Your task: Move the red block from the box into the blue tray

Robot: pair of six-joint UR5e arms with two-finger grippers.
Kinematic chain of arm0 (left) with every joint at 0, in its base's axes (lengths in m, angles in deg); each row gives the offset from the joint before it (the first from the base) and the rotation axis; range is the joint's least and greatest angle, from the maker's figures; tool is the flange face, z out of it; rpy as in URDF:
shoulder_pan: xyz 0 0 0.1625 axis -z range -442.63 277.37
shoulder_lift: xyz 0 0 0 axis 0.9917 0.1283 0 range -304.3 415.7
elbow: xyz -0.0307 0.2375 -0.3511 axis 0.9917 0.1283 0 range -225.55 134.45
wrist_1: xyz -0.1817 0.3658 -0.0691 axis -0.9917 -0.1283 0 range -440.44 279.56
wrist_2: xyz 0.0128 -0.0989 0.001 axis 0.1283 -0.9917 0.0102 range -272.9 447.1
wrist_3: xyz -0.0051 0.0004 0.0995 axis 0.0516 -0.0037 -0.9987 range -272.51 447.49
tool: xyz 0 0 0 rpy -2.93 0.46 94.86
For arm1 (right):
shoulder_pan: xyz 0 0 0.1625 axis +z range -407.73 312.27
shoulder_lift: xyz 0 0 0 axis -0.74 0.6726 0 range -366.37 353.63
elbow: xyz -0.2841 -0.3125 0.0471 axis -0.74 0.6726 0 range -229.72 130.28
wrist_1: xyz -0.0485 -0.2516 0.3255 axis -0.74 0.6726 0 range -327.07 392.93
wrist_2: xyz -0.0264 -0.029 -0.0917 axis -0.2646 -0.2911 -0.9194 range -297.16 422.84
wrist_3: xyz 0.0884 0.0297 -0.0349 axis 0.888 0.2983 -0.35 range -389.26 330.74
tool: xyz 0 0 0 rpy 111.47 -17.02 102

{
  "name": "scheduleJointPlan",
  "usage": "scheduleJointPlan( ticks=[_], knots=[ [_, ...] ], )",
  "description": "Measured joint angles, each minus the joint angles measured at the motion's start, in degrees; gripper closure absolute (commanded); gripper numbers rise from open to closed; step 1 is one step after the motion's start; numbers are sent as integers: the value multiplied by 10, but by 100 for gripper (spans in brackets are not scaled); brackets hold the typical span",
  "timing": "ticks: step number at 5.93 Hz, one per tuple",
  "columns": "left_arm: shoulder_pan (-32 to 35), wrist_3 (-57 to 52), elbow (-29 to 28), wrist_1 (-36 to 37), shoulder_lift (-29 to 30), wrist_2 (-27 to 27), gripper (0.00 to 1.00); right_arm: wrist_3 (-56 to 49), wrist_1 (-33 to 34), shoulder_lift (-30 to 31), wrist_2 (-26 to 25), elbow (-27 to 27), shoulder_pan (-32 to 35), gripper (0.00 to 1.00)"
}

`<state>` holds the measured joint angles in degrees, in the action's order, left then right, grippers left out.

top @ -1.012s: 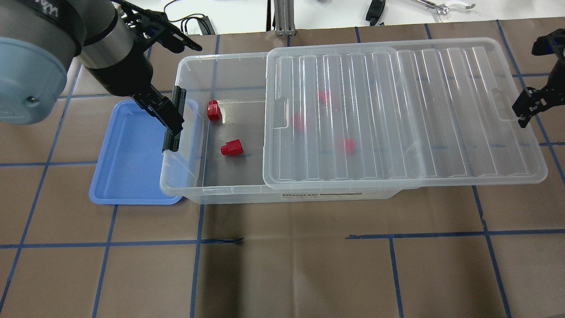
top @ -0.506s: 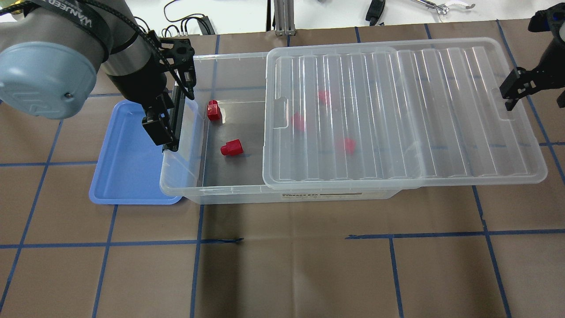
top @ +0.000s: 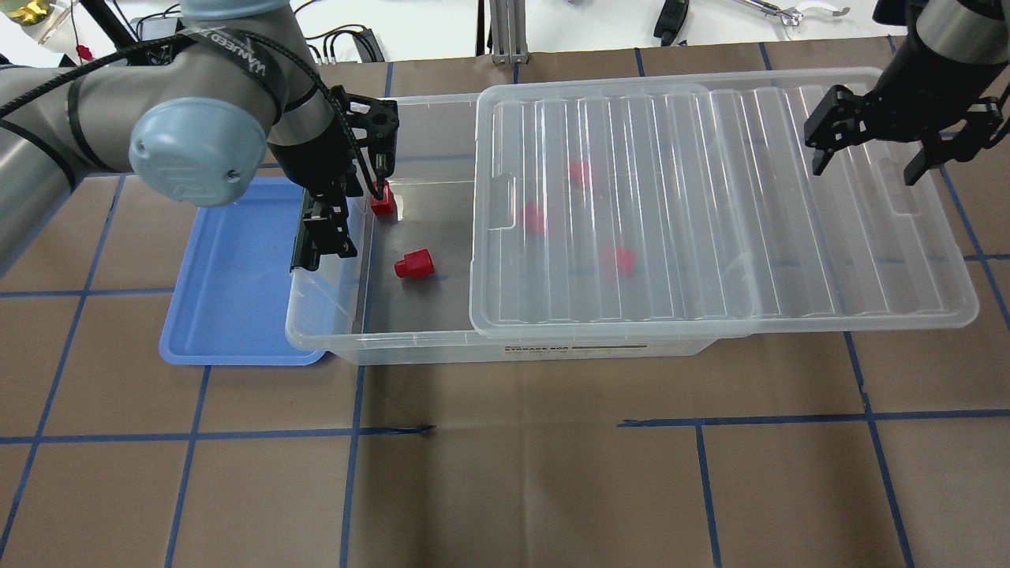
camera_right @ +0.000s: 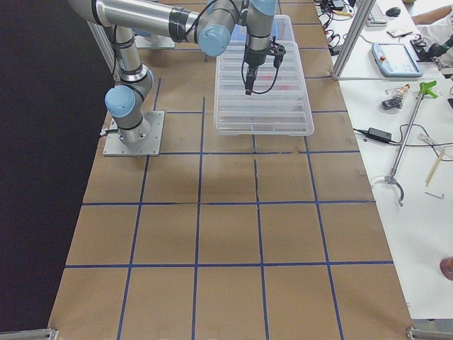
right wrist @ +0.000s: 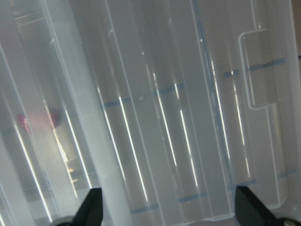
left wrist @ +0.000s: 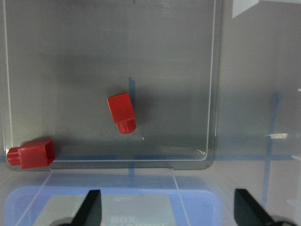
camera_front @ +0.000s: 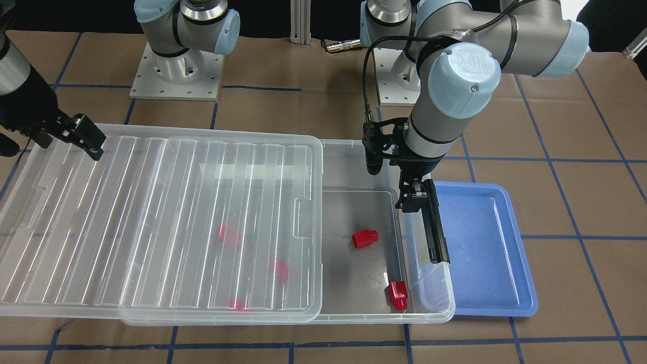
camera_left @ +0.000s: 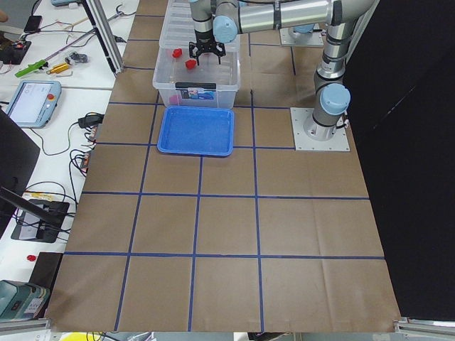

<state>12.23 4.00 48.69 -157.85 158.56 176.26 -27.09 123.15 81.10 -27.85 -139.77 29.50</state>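
Note:
Next, my left gripper grabs the block by the flat sides of its square body (camera_front: 362,238), since the block ends in a round knob (camera_front: 373,235).
The clear box (top: 410,345) lies across the table with its ribbed lid (top: 789,205) slid to the right, so its left end is uncovered. Two red blocks lie there, one (top: 383,197) near the end wall and one (top: 414,264) further in; both show in the left wrist view (left wrist: 121,111) (left wrist: 32,153). Three more red blocks (top: 621,260) show dimly under the lid. The blue tray (top: 229,276) sits against the box's left end and holds nothing. My left gripper (top: 331,225) hangs open and empty over the box's end wall by the black latch bar (camera_front: 435,227). My right gripper (top: 872,146) is open and empty above the lid.
The table is covered in brown paper with a blue tape grid (top: 513,430). An aluminium post (top: 505,31), cables and tools lie along the far edge. The two robot bases (camera_front: 177,71) stand on the robot's side of the box.
My left gripper has swung from over the tray and latch to the right, over the box's open end. My right gripper has moved left, from beyond the lid's right end to above it.

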Motion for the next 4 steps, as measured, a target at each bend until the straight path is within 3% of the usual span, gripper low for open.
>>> scheduleJointPlan(
  ticks=[3,4],
  knots=[
    [8,16,88,186,70,-2,2,33,-31,-1,17,21,12,0],
    [16,29,100,216,92,-2,2,34,-33,1,17,21,13,0]
  ],
)
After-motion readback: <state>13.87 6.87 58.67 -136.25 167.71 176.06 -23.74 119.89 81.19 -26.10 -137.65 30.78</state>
